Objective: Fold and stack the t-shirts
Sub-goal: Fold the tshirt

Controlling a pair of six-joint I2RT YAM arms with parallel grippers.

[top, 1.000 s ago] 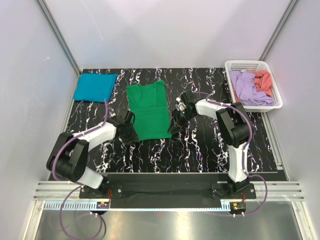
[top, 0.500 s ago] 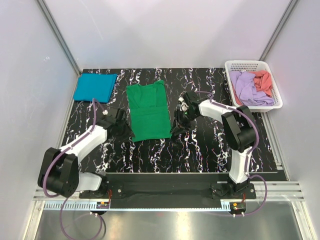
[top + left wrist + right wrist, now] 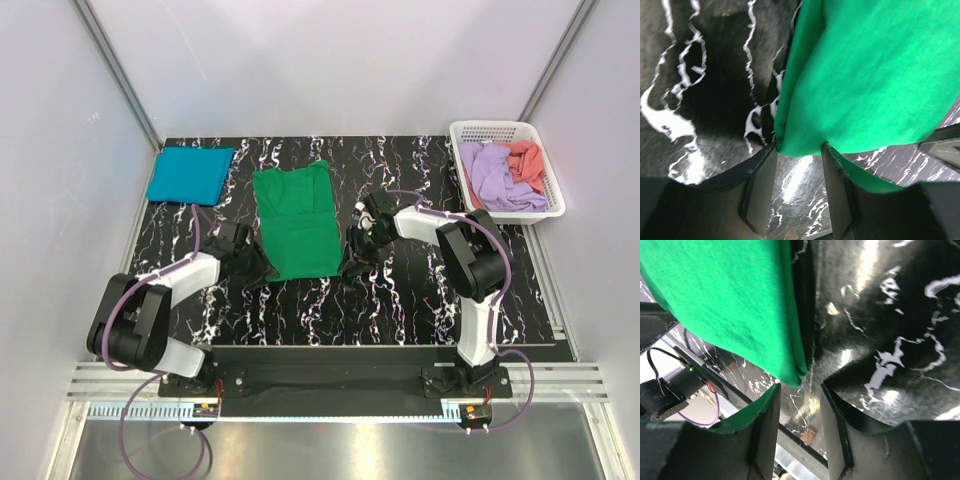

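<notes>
My right gripper should next grab the green t-shirt's near corner [image 3: 340, 273] [image 3: 794, 378], opposite the left gripper's corner, to pull the green t-shirt straight for folding.
A bright green t-shirt [image 3: 297, 220] lies folded into a long strip in the middle of the black marbled table [image 3: 420, 300]. My left gripper [image 3: 256, 266] is at its near left corner, open. In the left wrist view that corner of the green t-shirt [image 3: 865, 75] sits just at the tips of the left gripper [image 3: 799, 150], with bare table showing between the fingers. My right gripper [image 3: 349, 262] is open at the near right corner. In the right wrist view the green t-shirt [image 3: 725, 300] ends just ahead of the right gripper [image 3: 800, 388]. A teal t-shirt [image 3: 190, 174] lies folded at the far left.
A white lattice basket [image 3: 497, 127] stands at the far right corner, holding a lilac t-shirt [image 3: 495, 178] and a coral t-shirt [image 3: 526, 160]. Grey walls close in the table on three sides.
The left forearm has shifted a little while its gripper stays at the green shirt's near left corner. Both grippers' jaws have widened. The green shirt has not moved.
</notes>
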